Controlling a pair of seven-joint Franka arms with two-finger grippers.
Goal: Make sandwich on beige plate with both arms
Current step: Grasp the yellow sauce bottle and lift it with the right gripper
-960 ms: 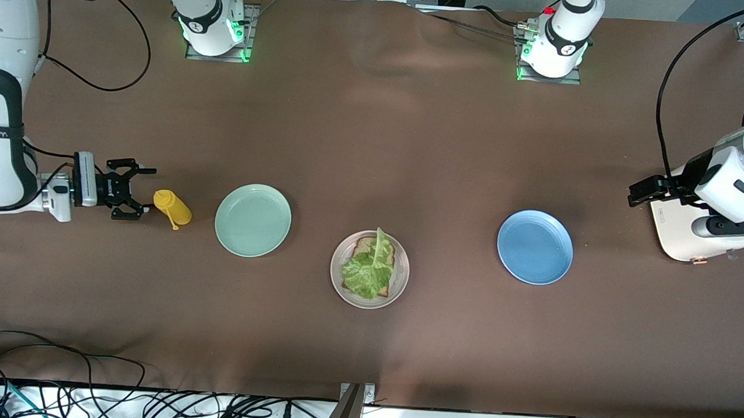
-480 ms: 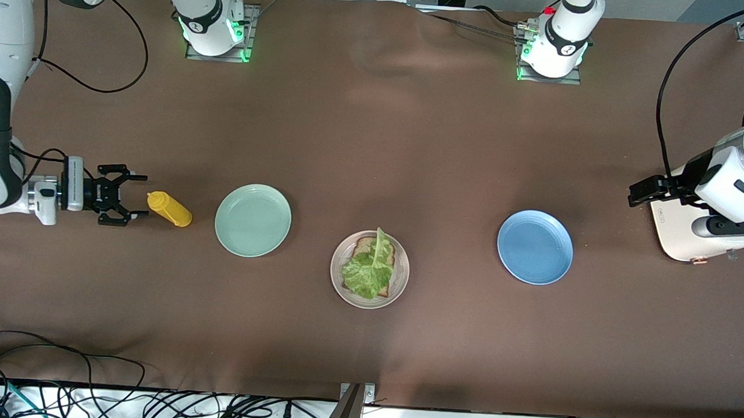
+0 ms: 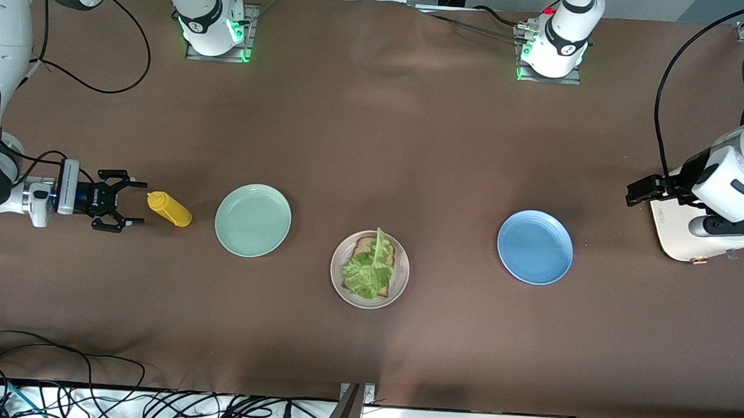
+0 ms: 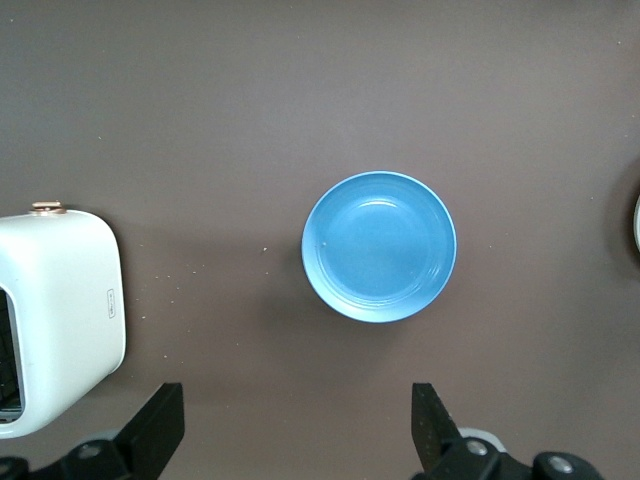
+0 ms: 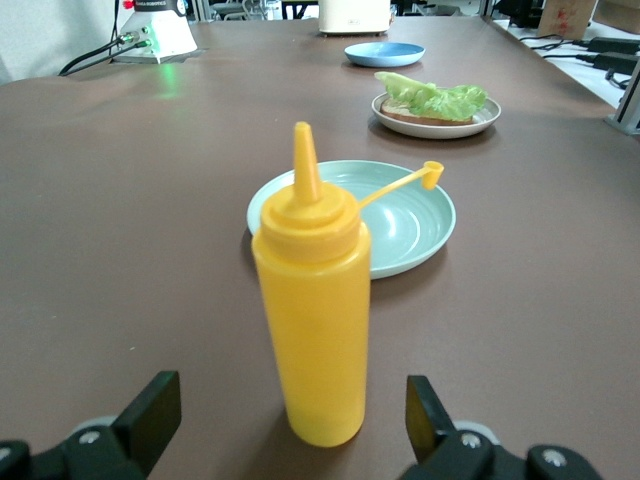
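Note:
My right gripper should next grab the yellow squeeze bottle by its straight-sided lower body (image 3: pixel 176 212), because the bottle narrows to a sloping nozzle on top.
The beige plate (image 3: pixel 335 276) lies at the table's middle, near the front camera. On it is one slice of brown toast (image 3: pixel 364 247) with a ruffled green lettuce leaf (image 3: pixel 368 273) on top; I see only one slice. They also show in the right wrist view, plate (image 5: pixel 482 118) and lettuce (image 5: pixel 432 98). My right gripper (image 3: pixel 133 203) is open and low at the right arm's end, just short of an upright yellow squeeze bottle (image 3: pixel 168 208), which stands clear of the fingers (image 5: pixel 312 320). My left gripper (image 4: pixel 297 425) is open and empty, over the table beside the toaster.
A mint-green plate (image 3: pixel 253 220) lies between the bottle and the beige plate. A blue plate (image 3: pixel 535 247) lies toward the left arm's end, also in the left wrist view (image 4: pixel 379 246). A cream toaster (image 3: pixel 678 238) stands at that end. Cables run along the table's front edge.
My right gripper has drawn back from the yellow bottle toward the right arm's end, leaving a gap. The bottle stays standing. The left arm has hardly moved.

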